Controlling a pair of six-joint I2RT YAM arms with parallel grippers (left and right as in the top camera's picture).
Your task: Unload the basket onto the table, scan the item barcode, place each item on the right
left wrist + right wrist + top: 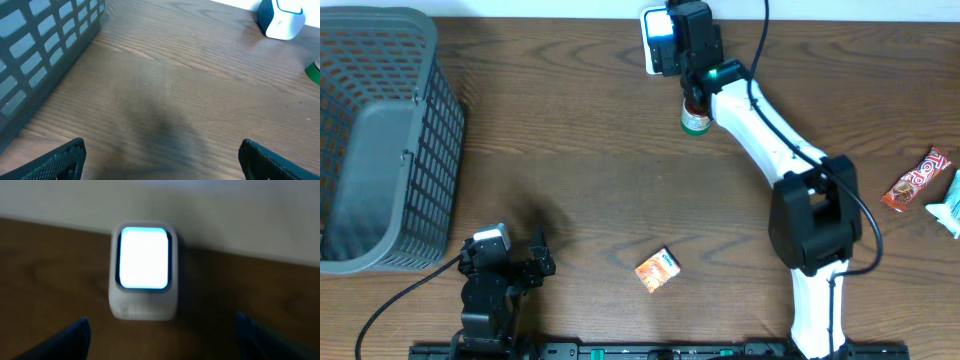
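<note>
The right gripper takes hold of the brown bottle by its sides next, green end pointing down, which leaves the label exposed to scan the barcode.
The white barcode scanner (657,40) stands at the table's far edge, its screen lit bright in the right wrist view (144,265). My right gripper (672,52) hovers just in front of it, open, with nothing between its fingers (162,324). A small brown bottle with a green end (695,118) rests on the table under the right arm, apart from the fingers; its green edge shows in the left wrist view (315,72). My left gripper (542,255) sits low near the front edge, open and empty (161,152).
A grey mesh basket (380,140) fills the left side. An orange packet (658,270) lies front of centre. A red snack wrapper (918,180) and a pale teal packet (950,205) lie at the right edge.
</note>
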